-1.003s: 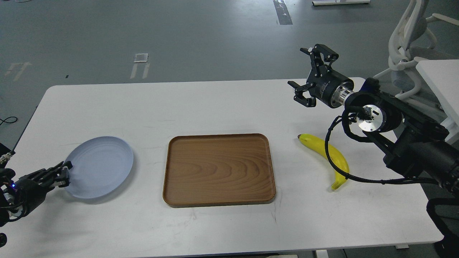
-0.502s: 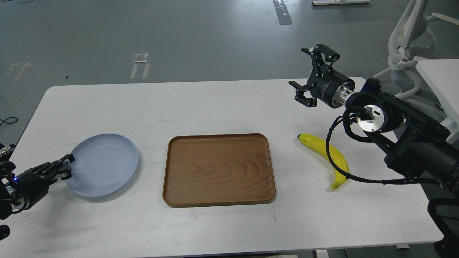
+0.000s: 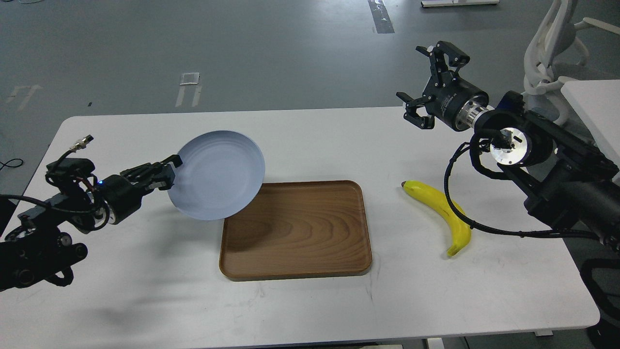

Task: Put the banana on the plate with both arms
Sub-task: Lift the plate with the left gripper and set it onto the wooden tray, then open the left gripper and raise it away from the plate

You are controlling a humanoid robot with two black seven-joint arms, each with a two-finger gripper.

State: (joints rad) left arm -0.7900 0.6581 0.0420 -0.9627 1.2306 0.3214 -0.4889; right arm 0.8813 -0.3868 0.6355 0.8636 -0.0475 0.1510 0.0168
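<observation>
The robot should next grab the yellow banana by its middle (image 3: 445,210) with the right gripper, to put it on the plate (image 3: 218,175).
The pale blue plate (image 3: 218,175) is lifted off the table and tilted, its right edge over the far-left corner of the wooden tray. My left gripper (image 3: 167,174) is shut on the plate's left rim and holds it up. The yellow banana (image 3: 443,212) lies on the white table at the right, stem tip toward the tray, with a black cable crossing it. My right gripper (image 3: 431,82) is open and empty, raised above the table's far right, well behind the banana.
A rectangular brown wooden tray (image 3: 310,232) lies at the table's middle. The white table (image 3: 145,291) ends close at the front and right. A white chair (image 3: 547,58) and another white tabletop (image 3: 596,106) stand beyond the right arm.
My left gripper has lifted the plate from the table's left and carried it right and up, to the tray's left corner. My right gripper has risen slightly and shifted right.
</observation>
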